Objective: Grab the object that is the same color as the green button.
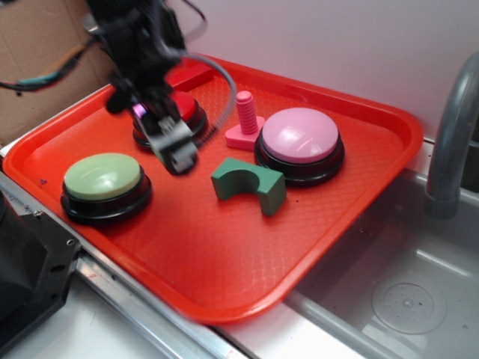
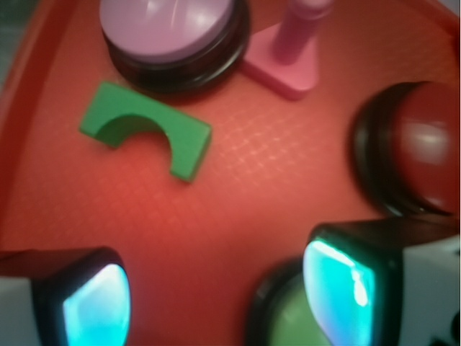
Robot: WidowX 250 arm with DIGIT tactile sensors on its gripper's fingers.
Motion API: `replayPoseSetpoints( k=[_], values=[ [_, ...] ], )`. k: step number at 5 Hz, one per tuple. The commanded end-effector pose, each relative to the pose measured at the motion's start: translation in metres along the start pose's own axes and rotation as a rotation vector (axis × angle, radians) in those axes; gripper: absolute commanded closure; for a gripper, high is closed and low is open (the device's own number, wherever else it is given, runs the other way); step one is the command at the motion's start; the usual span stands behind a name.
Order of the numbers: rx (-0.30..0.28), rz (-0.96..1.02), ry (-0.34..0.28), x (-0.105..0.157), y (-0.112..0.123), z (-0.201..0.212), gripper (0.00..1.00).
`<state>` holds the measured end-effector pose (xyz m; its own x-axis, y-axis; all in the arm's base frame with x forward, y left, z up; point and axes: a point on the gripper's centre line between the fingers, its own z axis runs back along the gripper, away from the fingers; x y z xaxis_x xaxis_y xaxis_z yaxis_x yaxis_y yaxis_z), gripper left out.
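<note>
I need to pick out the object matching the green button (image 1: 103,178), so next I will grab the dark green arch block by its leg (image 1: 223,187) with my gripper.
A small dark green arch block (image 1: 249,185) (image 2: 148,130) lies on the red tray (image 1: 224,262), its cut-out facing the tray's near side, just in front of the pink button. The pale green dome button (image 1: 103,178) (image 2: 288,317) sits on its black base at the tray's left. My gripper (image 1: 174,153) (image 2: 216,295) hovers above the tray between the green button and the arch block, to the block's left. It is open, with bare tray and part of the green button showing between its fingers (image 2: 338,288).
A red dome button (image 1: 179,112) (image 2: 425,144) sits behind the gripper. A pink dome button (image 1: 299,138) (image 2: 169,29) and a pink bolt-shaped piece (image 1: 245,123) (image 2: 292,50) stand behind the block. A steel sink (image 1: 389,284) and faucet (image 1: 449,134) lie to the right.
</note>
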<state>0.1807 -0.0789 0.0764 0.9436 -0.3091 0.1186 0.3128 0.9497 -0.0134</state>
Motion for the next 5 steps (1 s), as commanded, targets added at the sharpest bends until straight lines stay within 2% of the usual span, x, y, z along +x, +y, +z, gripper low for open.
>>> replayPoseSetpoints(
  k=[1, 4, 5],
  values=[
    [-0.020, -0.007, -0.013, 0.024, -0.007, -0.037, 0.00],
    [-0.044, -0.012, 0.005, 0.044, 0.006, -0.054, 0.00],
    [-0.036, 0.004, 0.017, 0.043, 0.004, -0.059, 1.00]
  ],
)
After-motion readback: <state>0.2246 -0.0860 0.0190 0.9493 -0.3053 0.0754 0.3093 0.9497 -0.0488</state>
